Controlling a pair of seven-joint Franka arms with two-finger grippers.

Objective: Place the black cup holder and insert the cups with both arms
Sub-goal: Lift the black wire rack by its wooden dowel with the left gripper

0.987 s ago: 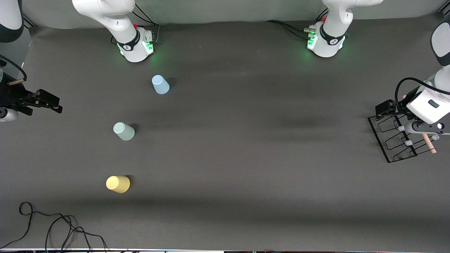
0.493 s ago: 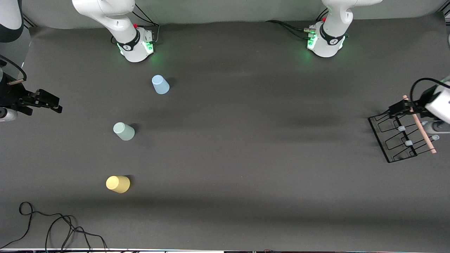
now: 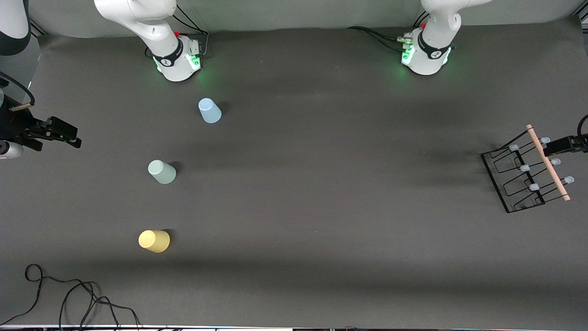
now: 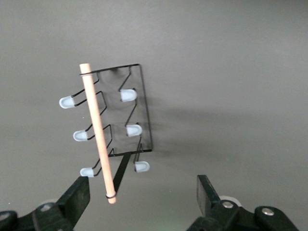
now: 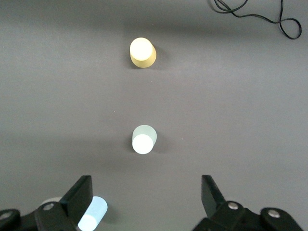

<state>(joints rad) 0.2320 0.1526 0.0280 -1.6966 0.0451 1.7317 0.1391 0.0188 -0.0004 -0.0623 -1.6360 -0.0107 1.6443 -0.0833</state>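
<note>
I need to place the black cup holder (image 3: 514, 177), so I will grab its wooden rod (image 3: 549, 163) with my left gripper next.
The black cup holder (image 3: 514, 177) stands at the left arm's end of the table, its wooden rod (image 3: 549, 163) on top. My left gripper (image 3: 561, 145) hangs open just outside the holder, toward the table's end, touching nothing. In the left wrist view the holder (image 4: 143, 110) and its rod (image 4: 98, 134) lie below the open left gripper (image 4: 142, 191). Three cups stand upside down toward the right arm's end: light blue (image 3: 209, 111), pale green (image 3: 161, 171), yellow (image 3: 154, 241). My right gripper (image 3: 68, 136) waits open and empty at that end, looking down on the yellow (image 5: 142, 52), green (image 5: 143, 139) and blue (image 5: 94, 214) cups.
A loose black cable (image 3: 69, 299) lies at the table's near edge on the right arm's end. The two green-lit arm bases (image 3: 177, 57) stand along the table's back. Dark cloth covers the table between the cups and the holder.
My left arm has drawn back from over the cup holder toward the table's end, leaving the whole holder in sight. The holder, the cups and the right arm have not moved.
</note>
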